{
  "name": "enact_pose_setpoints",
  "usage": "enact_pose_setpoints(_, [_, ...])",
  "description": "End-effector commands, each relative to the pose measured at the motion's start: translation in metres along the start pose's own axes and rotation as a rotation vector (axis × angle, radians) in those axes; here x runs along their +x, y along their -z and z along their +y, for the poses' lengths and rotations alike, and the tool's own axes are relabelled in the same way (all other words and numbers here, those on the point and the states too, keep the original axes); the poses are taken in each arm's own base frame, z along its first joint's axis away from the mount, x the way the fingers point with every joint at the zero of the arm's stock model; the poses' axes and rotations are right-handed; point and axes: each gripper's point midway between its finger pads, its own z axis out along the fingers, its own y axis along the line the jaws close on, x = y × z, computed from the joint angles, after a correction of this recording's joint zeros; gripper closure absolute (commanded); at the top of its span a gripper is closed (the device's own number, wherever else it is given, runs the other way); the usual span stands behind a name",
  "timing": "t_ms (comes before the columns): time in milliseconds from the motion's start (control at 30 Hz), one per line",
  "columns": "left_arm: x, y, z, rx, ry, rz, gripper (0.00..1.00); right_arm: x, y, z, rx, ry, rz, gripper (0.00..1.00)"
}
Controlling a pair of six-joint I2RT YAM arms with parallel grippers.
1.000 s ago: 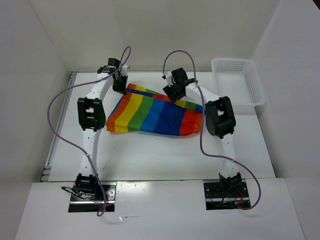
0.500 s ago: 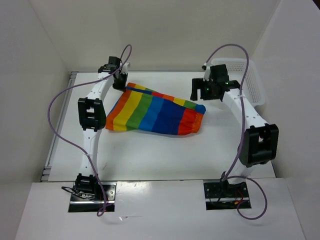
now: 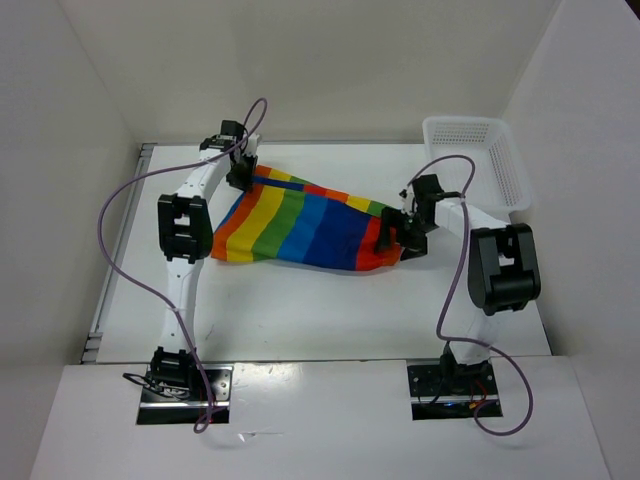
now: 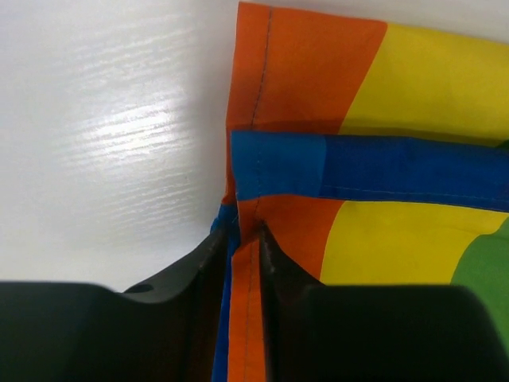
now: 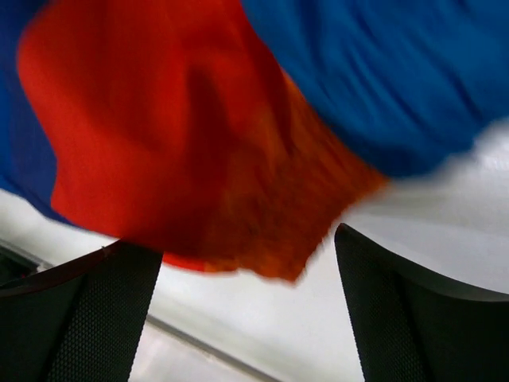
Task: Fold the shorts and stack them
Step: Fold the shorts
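Note:
I will fold the red end over toward the orange end, so my right gripper will next grab the shorts (image 3: pixel 300 225) by the edge of their red end (image 3: pixel 395 252).
The shorts (image 3: pixel 300 225) lie spread flat on the white table in rainbow stripes from orange on the left to red on the right. My left gripper (image 3: pixel 240 172) is at their far left corner. In the left wrist view it (image 4: pixel 242 239) is pinched shut on the orange hem of the shorts (image 4: pixel 382 72), just below a blue band. My right gripper (image 3: pixel 388 235) is low at the red right end. In the right wrist view its jaws (image 5: pixel 246 270) stand wide open, and the red edge of the shorts (image 5: pixel 159 119) hangs blurred just ahead of them, not gripped.
A white lattice basket (image 3: pixel 475 165) stands at the far right of the table (image 3: pixel 300 310), behind the right arm. White walls close in on the left, back and right. Purple cables loop above both arms.
The right arm left the shorts' far edge, swung out toward the basket with its jaws opening, then came down at the red right end. The left gripper stayed at its corner.

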Motion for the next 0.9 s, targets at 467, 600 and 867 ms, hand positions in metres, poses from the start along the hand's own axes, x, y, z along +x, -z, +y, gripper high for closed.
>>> enact_pose_setpoints(467, [-0.005,0.032,0.006,-0.027,0.004,-0.023,0.64,-0.082,-0.078,0.012,0.115,-0.075,-0.151,0.67])
enact_pose_setpoints(600, [-0.011,0.040,0.020,-0.079,0.011,-0.044,0.64,-0.086,-0.074,0.009,0.136,-0.046,-0.167,1.00])
enact_pose_setpoints(867, [-0.096,0.152,0.006,-0.143,-0.025,-0.308,0.46,-0.098,-0.039,0.027,0.099,0.094,-0.222,1.00])
